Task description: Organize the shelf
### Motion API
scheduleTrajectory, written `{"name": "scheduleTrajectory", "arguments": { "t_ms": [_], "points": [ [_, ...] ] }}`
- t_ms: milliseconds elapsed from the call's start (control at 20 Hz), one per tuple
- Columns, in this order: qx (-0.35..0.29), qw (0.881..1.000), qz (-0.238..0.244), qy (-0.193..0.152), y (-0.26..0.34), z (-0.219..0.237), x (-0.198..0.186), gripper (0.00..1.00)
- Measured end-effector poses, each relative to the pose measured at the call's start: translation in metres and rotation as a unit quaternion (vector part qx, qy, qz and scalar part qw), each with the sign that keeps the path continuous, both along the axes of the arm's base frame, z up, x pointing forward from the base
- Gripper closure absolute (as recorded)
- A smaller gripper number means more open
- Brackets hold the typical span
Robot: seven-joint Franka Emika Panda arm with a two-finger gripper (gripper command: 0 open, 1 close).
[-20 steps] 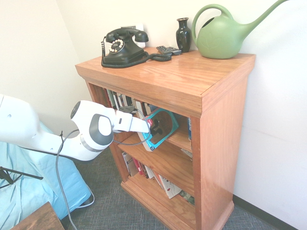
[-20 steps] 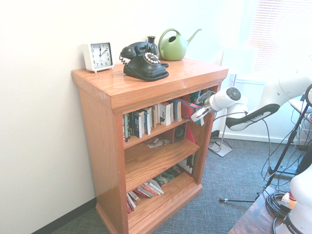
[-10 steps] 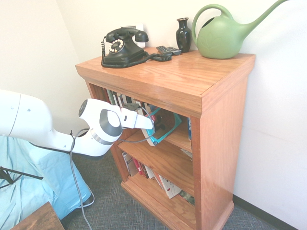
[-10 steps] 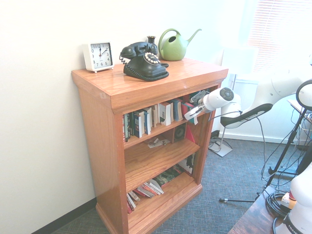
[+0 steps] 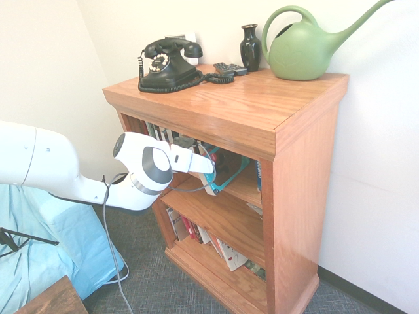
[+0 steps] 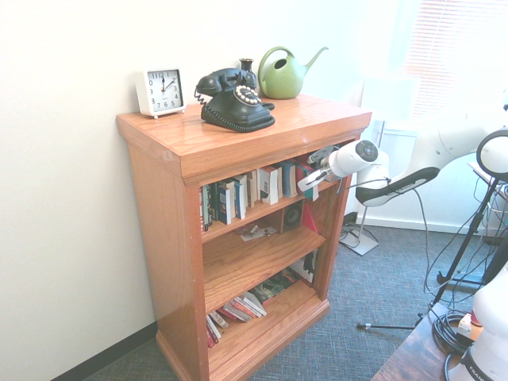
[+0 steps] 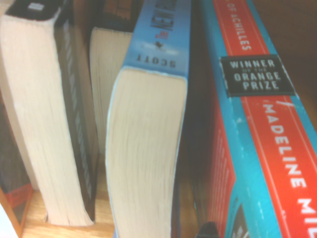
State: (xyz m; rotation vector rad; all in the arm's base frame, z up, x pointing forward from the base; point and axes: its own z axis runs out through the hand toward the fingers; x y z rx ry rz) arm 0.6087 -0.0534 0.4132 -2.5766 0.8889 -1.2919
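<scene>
My gripper is ready to open, as the teal book with a red spine stands on the upper shelf board beside the blue paperback and would rest in the row.
The shelf (image 5: 262,111) is a reddish-brown wooden bookcase with three open tiers, also seen from the other side as the shelf (image 6: 238,135). My gripper (image 5: 211,171) reaches into the top tier, shut on a teal book with a red spine (image 5: 230,173). The book leans at the open end of a row of standing books (image 6: 246,190). In the second exterior view the gripper (image 6: 304,181) holds the same book (image 6: 308,169) just under the top board. In the wrist view the teal and red book (image 7: 257,148) lies close beside a blue paperback (image 7: 148,148).
On top stand a black rotary phone (image 5: 167,64), a dark vase (image 5: 250,47), a remote (image 5: 230,68), a green watering can (image 5: 304,49) and a white clock (image 6: 160,90). Loose books lie on the bottom tier (image 5: 222,252). A light blue cloth (image 5: 39,261) lies below the arm.
My gripper has carried the teal book further into the top tier, towards the row of standing books. The book now stands more upright.
</scene>
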Motion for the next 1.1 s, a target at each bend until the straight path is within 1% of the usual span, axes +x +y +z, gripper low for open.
{"name": "scheduleTrajectory", "arguments": {
  "t_ms": [750, 900, 1100],
  "points": [
    [-0.001, 1.0, 0.001, -0.002, 0.002, 0.002, 0.002, 0.0],
    [0.011, 1.0, 0.009, -0.006, 0.007, 0.003, -0.009, 0.0],
    [0.02, 1.0, 0.015, -0.005, 0.016, 0.004, -0.035, 0.0]
  ]
}}
